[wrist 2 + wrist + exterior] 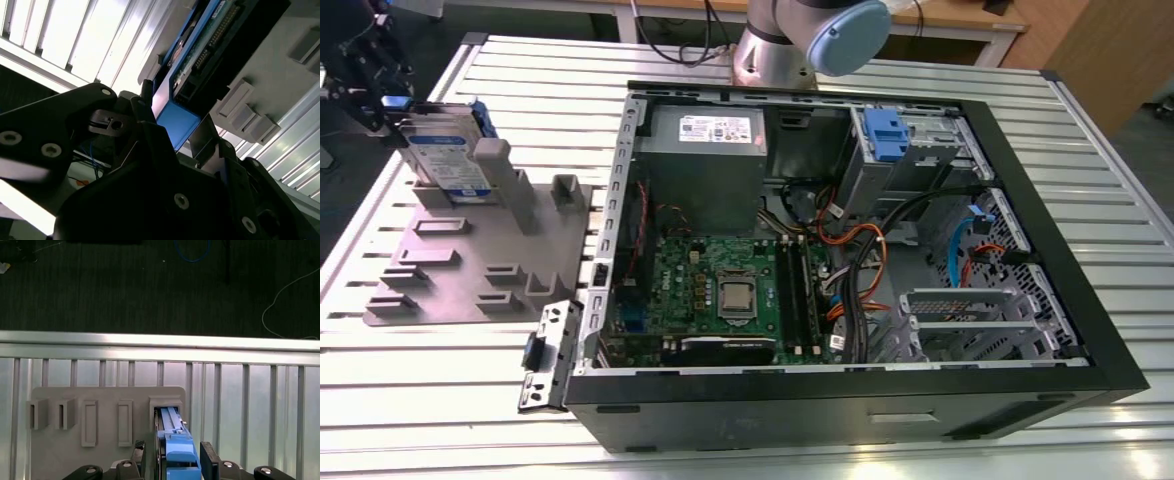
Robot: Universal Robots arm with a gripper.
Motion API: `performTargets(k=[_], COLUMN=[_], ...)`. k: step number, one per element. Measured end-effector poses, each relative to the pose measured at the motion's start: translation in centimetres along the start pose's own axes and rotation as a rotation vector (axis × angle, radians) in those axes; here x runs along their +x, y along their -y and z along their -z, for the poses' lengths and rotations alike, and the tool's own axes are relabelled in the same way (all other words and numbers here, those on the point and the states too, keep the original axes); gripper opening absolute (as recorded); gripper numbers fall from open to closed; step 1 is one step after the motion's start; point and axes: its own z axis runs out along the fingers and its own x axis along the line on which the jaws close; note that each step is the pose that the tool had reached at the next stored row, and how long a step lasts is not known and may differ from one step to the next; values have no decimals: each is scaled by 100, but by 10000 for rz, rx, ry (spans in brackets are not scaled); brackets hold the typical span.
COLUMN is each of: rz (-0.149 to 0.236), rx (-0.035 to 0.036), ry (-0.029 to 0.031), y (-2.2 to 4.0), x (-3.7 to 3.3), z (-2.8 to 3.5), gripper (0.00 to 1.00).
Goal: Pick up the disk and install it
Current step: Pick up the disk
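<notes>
My gripper should next grab the disk by its blue end [398, 102] to install the disk in the open computer case.
The disk [451, 160] stands on edge in a slot of the grey moulded plate [467, 270] at the exterior view's left, white-and-blue label showing. My gripper [384, 100] hangs right over its upper end. In the first wrist view the disk's blue rail [172, 435] rises out of the plate's slot between my two fingers [210, 462], with a thin dark gap on one side; the gripper [177, 460] is open around it. The second wrist view shows the disk's underside [200, 45] and blue end between the same fingers [202, 137].
An open computer case [1067, 300] lies on the slatted metal table [1121, 180] at the exterior view's right, with motherboard, cables and a drive bay holding a blue clip [887, 135]. The plate carries several upright pegs [564, 190]. Dark floor lies beyond the table's edge [160, 340].
</notes>
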Motion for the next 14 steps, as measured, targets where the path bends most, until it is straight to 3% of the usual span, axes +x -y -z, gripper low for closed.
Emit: performTargets(k=[4,5,14], rz=[1,1,-5], rx=[2,3,-18], ry=[3,3,4], y=[0,0,2], x=[1,1,0], z=[-1,-1,7], gripper=[53,46,46])
